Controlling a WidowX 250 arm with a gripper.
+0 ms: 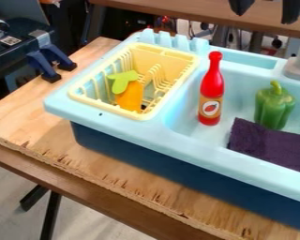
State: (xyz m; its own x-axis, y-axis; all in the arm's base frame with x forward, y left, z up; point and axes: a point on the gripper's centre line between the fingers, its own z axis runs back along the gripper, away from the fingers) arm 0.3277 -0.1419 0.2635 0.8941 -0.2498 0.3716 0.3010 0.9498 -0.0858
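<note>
My gripper grabs the orange carrot (131, 97) by its green top next and moves the carrot out of the yellow dish rack.
The gripper (265, 18) hangs at the top edge towards the right, open and holding nothing, its two black fingers wide apart above the back of the sink. Of the things in the light-blue sink (177, 136), the red bottle (211, 89) is nearest to it and stands upright at the basin's left side. A green bell pepper (274, 105) sits farther right. In front of the pepper, a dark purple cloth (268, 144) lies in the basin. An orange carrot (131, 97) with a green top leans in the yellow dish rack (77, 93) at the left.
The faucet's grey base (298, 70) rises at the back right of the sink. Dark blue clamps (50, 61) grip the wooden table (27, 126) at its left edge. Behind the sink runs a brown wooden shelf (177, 12).
</note>
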